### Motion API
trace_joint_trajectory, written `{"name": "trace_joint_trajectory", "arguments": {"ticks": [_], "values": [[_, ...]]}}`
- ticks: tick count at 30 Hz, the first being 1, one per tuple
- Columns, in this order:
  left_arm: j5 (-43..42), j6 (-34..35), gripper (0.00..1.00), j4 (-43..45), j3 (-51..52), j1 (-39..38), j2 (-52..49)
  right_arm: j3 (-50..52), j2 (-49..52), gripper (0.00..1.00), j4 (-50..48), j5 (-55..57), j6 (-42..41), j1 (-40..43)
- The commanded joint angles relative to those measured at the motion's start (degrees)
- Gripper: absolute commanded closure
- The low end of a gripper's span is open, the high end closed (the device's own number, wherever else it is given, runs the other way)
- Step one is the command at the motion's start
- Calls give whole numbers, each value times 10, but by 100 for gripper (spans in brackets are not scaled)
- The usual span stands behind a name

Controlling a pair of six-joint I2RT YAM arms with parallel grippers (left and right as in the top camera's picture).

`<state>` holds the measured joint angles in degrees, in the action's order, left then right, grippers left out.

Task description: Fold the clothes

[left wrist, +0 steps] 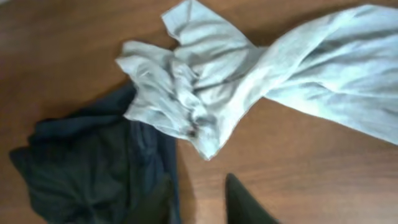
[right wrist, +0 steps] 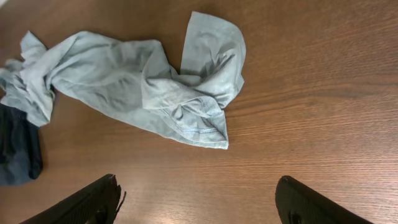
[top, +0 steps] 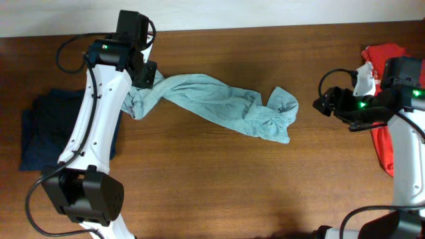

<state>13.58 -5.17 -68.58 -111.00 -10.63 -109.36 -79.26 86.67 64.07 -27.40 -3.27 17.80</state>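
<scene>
The robot's left hand will next grab the T-shirt's bunched end beside the navy garment. The T-shirt's crumpled end then stays free for the right gripper to spread.
A pale grey-blue T-shirt (top: 212, 103) lies twisted in a long rope across the middle of the table. Its bunched left end shows in the left wrist view (left wrist: 186, 81); its crumpled right end shows in the right wrist view (right wrist: 180, 93). A dark navy garment (top: 40, 129) lies at the left, partly under the left arm. A red shirt with white print (top: 382, 139) lies at the right, partly under the right arm. My left gripper (top: 145, 78) hangs above the T-shirt's left end, open and empty (left wrist: 196, 196). My right gripper (top: 324, 103) is wide open and empty (right wrist: 199, 190), clear of the T-shirt's right end.
The wooden table (top: 219, 186) runs to a pale wall strip at the back. The navy garment (left wrist: 81, 162) lies right beside the T-shirt's left end and touches it. Bare wood lies between the T-shirt and the right gripper.
</scene>
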Motion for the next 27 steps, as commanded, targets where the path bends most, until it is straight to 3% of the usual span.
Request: {"name": "trace_joint_trajectory", "arguments": {"ticks": [1, 6, 12, 15, 20, 27], "values": [[-83, 0, 58, -24, 28, 0, -5, 11, 27, 15, -2, 8, 3, -30], [-117, -1, 58, 14, 129, -5, -5, 16, 63, 14, -11, 14, 3, -53], [-70, 0, 52, 153, 256, -2, -5, 16, 110, 14, -14, 15, 3, -55], [-31, 0, 51, 211, 291, 5, -5, 19, 117, 13, -14, 15, 3, -55], [-13, 12, 41, 288, 302, 43, -5, 19, 117, 14, -12, 15, 3, -55], [-150, 22, 39, 368, 302, 97, -32, 19, 117, 14, -13, 15, 3, -55]]}}
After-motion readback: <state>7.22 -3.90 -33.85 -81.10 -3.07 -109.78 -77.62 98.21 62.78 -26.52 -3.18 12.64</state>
